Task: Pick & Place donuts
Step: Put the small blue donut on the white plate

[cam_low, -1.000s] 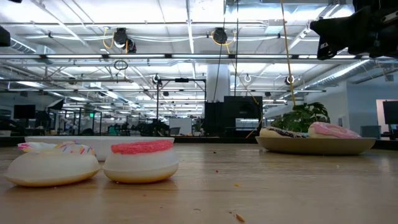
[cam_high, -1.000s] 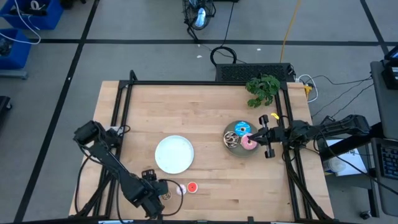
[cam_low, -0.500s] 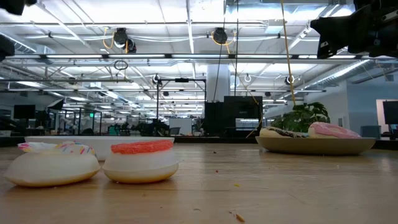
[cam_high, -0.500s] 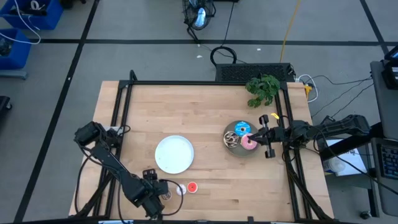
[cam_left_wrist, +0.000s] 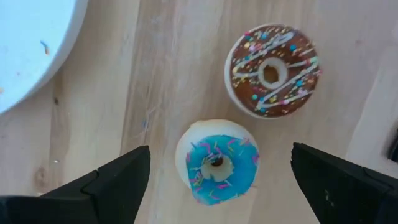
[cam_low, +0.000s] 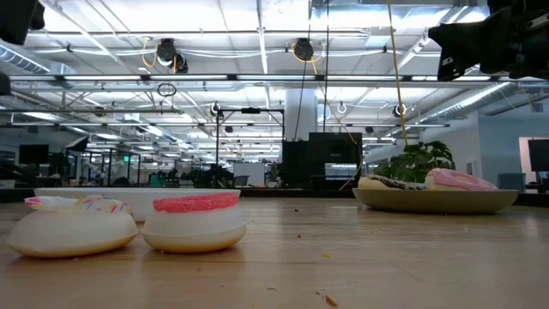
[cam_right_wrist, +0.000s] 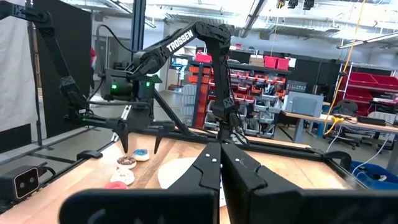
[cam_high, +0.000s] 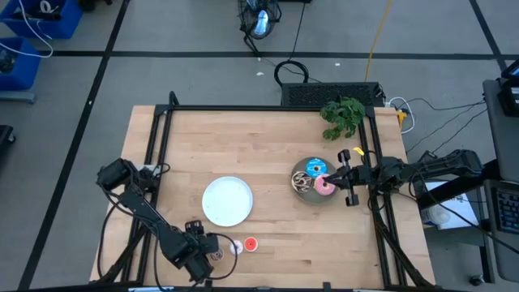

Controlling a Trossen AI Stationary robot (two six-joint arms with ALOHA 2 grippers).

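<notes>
Next, my left gripper grabs the tiny blue donut by its round outer edge [cam_left_wrist: 181,157] to place the donut on the white plate [cam_left_wrist: 31,43].
My left gripper [cam_high: 208,248] is open near the table's near edge, its fingers on either side of and above a tiny blue donut [cam_left_wrist: 217,162] that lies flat on the wood. A tiny brown donut [cam_left_wrist: 272,70] lies beside it. A tiny cream donut [cam_high: 235,248] and a tiny red donut [cam_high: 250,243] lie just right of them. The pink donut [cam_high: 325,186], blue sprinkled donut [cam_high: 315,168] and brown-white donut [cam_high: 302,180] lie on the gray plate [cam_high: 312,196]. My right gripper [cam_high: 343,176] is shut and empty at that plate's right edge, above the table.
A white plate [cam_high: 227,201] lies left of centre, with bare wood between it and the gray plate. A green plant [cam_high: 343,116] sits at the far right corner. A black frame [cam_high: 268,108] borders the table.
My left gripper has gone down a little toward the tiny blue donut. The donuts and the right arm have kept still.
</notes>
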